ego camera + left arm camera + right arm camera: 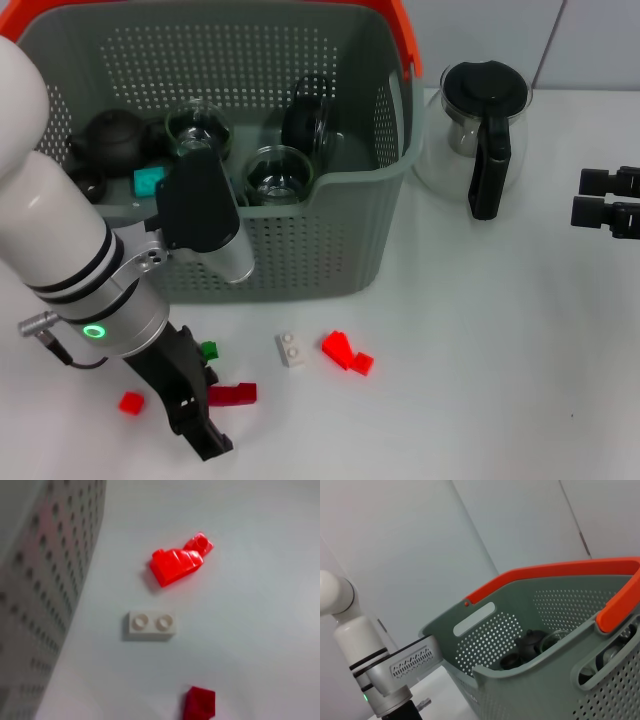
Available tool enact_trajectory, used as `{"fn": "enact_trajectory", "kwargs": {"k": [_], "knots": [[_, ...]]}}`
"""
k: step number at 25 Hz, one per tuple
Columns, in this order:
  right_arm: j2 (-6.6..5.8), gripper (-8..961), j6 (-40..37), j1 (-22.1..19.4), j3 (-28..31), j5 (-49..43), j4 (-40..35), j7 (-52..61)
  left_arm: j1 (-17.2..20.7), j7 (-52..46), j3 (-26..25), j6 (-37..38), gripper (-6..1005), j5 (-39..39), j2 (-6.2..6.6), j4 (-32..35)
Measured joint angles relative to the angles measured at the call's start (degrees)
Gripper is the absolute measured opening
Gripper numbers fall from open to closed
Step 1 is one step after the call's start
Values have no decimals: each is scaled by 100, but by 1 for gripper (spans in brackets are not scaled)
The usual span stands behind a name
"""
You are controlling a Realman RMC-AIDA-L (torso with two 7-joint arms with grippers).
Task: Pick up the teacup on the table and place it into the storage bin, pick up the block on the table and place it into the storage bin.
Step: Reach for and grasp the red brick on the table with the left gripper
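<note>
My left gripper closes on the dark red block [236,394] [199,705] next, since its fingers reach around the block and closing now would catch it.
The grey perforated storage bin [300,250] with an orange handle stands at the back of the table and also shows in the right wrist view [530,675]. Inside it are two glass teacups [278,172], a black teapot [112,140] and a teal block [149,180]. On the table in front lie a white block [291,349], two bright red blocks [337,347], a dark red block [234,393], a small green block [209,350] and a small red block [130,402]. My left gripper [200,415] is low over the table beside the dark red block. My right gripper [605,197] is parked at the right edge, open and empty.
A glass pot with a black lid [482,125] stands to the right of the bin. In the left wrist view the white block [150,624], a bright red block [177,564] and the dark red block [200,703] lie beside the bin wall [45,590].
</note>
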Motion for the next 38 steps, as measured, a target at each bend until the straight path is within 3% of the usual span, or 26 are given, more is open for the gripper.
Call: {"fn": "enact_trajectory", "kwargs": {"k": [24, 29, 31, 38], "knots": [[0, 822, -5, -26, 0, 0, 0, 0, 88, 121, -10, -184, 726, 117, -9, 33], [0, 822, -4, -11, 0, 0, 0, 0, 88, 121, 0, -223, 499, 117, -9, 18], [0, 822, -4, -12, 0, 0, 0, 1, 88, 119, 11, -229, 262, 123, -9, 18], [0, 822, -4, -24, 4, 0, 0, 0, 88, 91, -2, -269, 226, 185, -9, 19]]}}
